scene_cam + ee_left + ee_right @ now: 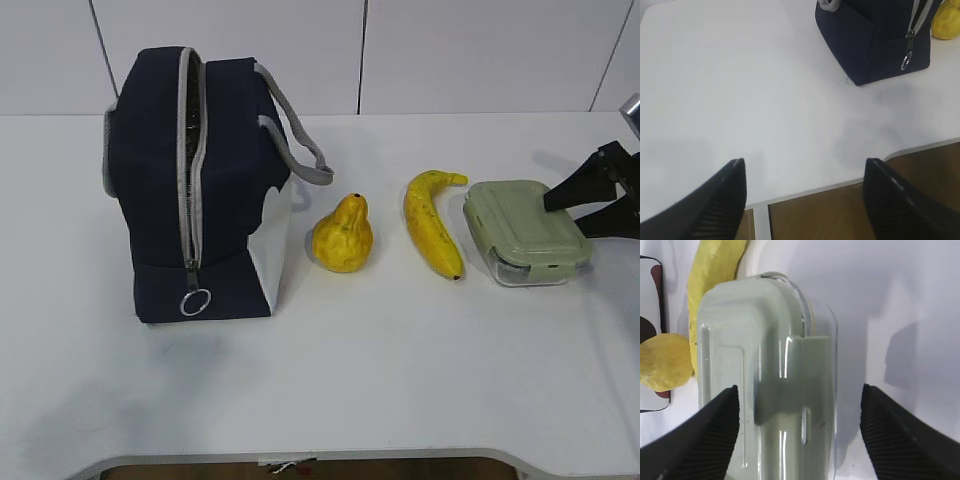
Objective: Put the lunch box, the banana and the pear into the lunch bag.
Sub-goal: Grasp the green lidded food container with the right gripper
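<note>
My right gripper picks up the lunch box by its short lidded end (562, 232) next, to pack the lunch box into the lunch bag (190, 180).
The navy lunch bag (190, 180) stands at the left, its grey zipper partly open down the front, ring pull low. It also shows in the left wrist view (875, 40). The yellow pear (342, 234) sits just right of it, then the banana (432, 222), then the lunch box (527, 230) with its sage-green lid. My right gripper (590, 205) is open and hovers over the lunch box's right end; in the right wrist view the box (767, 390) lies between the fingers of the right gripper (799, 412). My left gripper (804, 175) is open and empty over the table's front left edge.
The white table (350, 370) carries everything; its front edge has a notch (300, 462). A white panelled wall stands behind. In the left wrist view the table edge (840, 186) and brown floor show below the fingers.
</note>
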